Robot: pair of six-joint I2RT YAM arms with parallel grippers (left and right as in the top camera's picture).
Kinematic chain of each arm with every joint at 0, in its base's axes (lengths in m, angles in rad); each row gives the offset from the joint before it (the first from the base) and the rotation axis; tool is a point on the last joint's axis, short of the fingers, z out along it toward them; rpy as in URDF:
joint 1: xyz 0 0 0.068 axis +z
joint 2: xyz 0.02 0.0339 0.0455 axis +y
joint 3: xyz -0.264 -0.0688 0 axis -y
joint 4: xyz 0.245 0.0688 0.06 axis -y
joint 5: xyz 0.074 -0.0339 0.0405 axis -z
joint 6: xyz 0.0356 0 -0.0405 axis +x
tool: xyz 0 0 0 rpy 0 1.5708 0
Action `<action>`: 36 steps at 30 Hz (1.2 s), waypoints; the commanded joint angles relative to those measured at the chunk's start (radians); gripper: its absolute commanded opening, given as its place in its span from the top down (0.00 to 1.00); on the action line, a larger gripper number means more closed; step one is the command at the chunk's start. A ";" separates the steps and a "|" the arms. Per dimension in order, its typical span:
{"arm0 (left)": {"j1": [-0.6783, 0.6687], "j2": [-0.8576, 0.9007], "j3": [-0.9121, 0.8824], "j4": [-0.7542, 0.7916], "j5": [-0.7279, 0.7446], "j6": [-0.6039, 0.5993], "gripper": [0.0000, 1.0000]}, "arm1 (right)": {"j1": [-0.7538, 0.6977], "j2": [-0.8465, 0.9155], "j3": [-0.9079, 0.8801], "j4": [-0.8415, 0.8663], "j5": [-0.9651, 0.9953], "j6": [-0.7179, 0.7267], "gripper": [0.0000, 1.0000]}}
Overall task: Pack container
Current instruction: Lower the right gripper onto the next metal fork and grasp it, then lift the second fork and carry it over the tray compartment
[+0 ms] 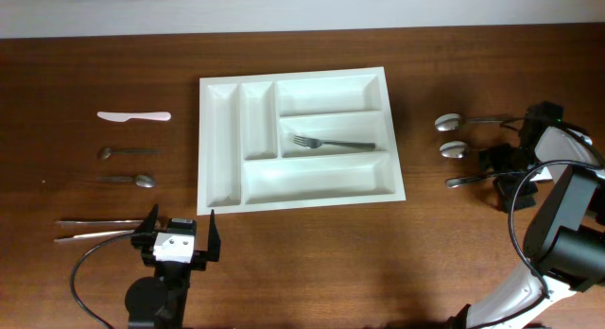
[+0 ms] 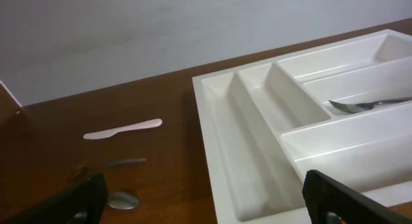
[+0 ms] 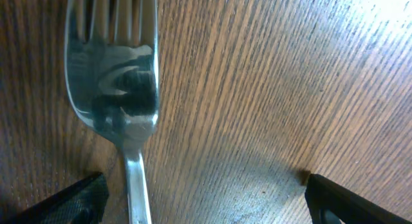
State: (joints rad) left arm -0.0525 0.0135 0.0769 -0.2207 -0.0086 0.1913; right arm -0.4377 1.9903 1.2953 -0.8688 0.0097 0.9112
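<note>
I need to close my right gripper on the second fork, because both fingers reach the table on either side of the second fork's narrow neck (image 3: pixel 135 174).
The white five-compartment container (image 1: pixel 321 181) lies at the table's centre; it also shows in the left wrist view (image 2: pixel 222 140). One metal fork (image 1: pixel 333 143) lies in its middle long compartment, also seen in the left wrist view (image 2: pixel 367 105). My right gripper (image 1: pixel 501 175) is open and low over a second fork (image 1: pixel 465 181) on the table at the right. In the right wrist view this fork (image 3: pixel 116 89) lies between the open fingers (image 3: pixel 206 205), close to the left one. My left gripper (image 1: pixel 180 236) is open and empty below the container's front left corner (image 2: pixel 206 214).
Two spoons (image 1: pixel 452 122) (image 1: pixel 454 149) lie at the right, above the fork. At the left lie a white plastic knife (image 1: pixel 134 115), two spoons (image 1: pixel 128 152) (image 1: pixel 132 180) and two long metal utensils (image 1: pixel 95 227). A cable loops by the right arm.
</note>
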 commanded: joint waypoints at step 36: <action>0.001 -0.008 -0.010 0.001 -0.007 0.013 0.01 | -0.001 -0.010 0.102 -0.136 0.022 0.003 0.96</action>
State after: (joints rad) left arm -0.0525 0.0135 0.0765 -0.2203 -0.0086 0.1913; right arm -0.4377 1.9907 1.3117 -0.9695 0.0116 0.9127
